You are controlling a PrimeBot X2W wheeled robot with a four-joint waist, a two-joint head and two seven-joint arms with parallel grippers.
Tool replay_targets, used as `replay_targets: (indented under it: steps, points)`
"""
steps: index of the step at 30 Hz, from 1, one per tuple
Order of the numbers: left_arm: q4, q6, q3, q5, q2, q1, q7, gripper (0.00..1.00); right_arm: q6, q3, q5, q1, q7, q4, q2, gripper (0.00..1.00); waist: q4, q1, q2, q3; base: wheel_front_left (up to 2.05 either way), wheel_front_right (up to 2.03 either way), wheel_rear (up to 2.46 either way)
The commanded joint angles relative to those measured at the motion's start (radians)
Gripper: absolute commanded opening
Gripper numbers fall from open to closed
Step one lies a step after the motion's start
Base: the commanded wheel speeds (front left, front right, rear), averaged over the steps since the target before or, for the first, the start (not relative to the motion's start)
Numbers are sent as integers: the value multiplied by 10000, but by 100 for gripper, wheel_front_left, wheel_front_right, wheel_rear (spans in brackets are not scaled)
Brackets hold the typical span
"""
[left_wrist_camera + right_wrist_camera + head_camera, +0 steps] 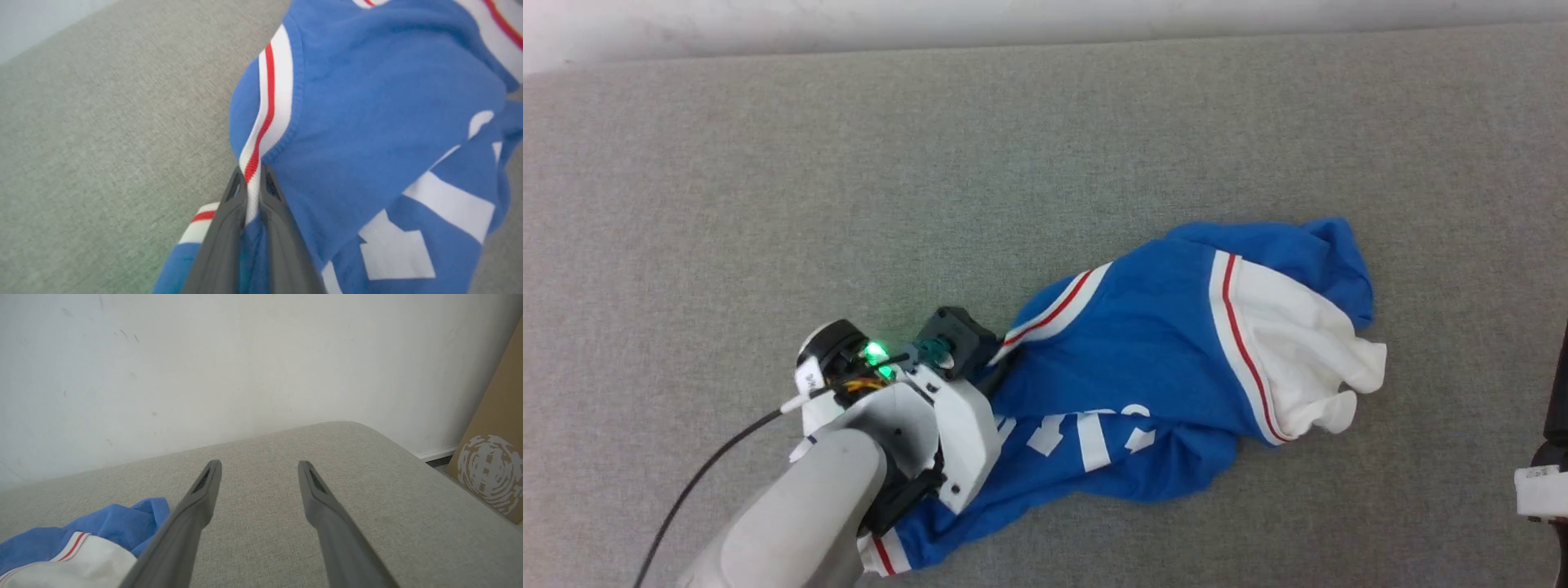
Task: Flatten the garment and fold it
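Observation:
My right gripper grabs the garment [1143, 367] by its white sleeve edge [1371, 367] next, where loose folds stand up while the blue body lies slack.
The garment [1143, 367], a royal-blue jersey with a white sleeve, white-and-red striped trim and white lettering, lies crumpled on the grey surface right of centre in the head view. At its left edge my left gripper [992, 367] sits low; its fingertips are hidden under the wrist. The left wrist view shows my left gripper [252, 175] pinched shut on the striped trim of the garment [367, 122]. In the right wrist view my right gripper [259, 467] hangs open above bare cloth surface, with the garment [102, 531] to its lower left.
The grey fabric surface [849, 180] stretches wide to the left and behind the garment, ending at a white wall [204, 355]. A brown cardboard panel [494, 457] leans beyond the surface's rounded far corner. A black cable [698, 474] trails from my left wrist.

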State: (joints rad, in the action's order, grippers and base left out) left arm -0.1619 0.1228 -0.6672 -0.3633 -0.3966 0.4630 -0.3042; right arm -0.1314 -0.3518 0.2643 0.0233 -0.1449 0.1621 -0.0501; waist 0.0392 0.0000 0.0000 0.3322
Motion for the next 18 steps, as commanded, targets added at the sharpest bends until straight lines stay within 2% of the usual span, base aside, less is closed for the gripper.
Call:
replay_targets:
  steps: [1,5,9,12,15,16,18]
  points:
    - [-16,18,117,-122,101,189,229,0,7,-29,13,-154,-66,17,-1,100,39,0,0,-32,0,0,0]
    - [683,-242,813,-535,390,766,779,0,7,-100,16,-108,-50,66,-1,100,117,0,0,-10,0,0,0]
    - [1166,-495,1568,-564,170,1763,876,0,7,-1,52,-173,-23,131,-1,100,53,0,0,269,0,0,0]
    - [800,-823,2309,-773,142,2483,1083,0,7,117,78,-310,-17,165,-1,100,-65,0,0,609,0,0,0]
    - [-132,-1155,2881,-720,32,3104,1529,0,7,229,93,-442,-38,147,-1,100,-251,0,0,962,0,0,0]
    - [-525,-1212,2934,-623,-31,3230,1654,30,7,266,93,-481,-54,120,-1,100,-316,0,0,1051,0,0,0]
    - [-1332,-1312,3069,-554,-68,3426,1957,51,7,327,116,-564,-114,67,-1,100,-448,0,0,1207,0,0,0]
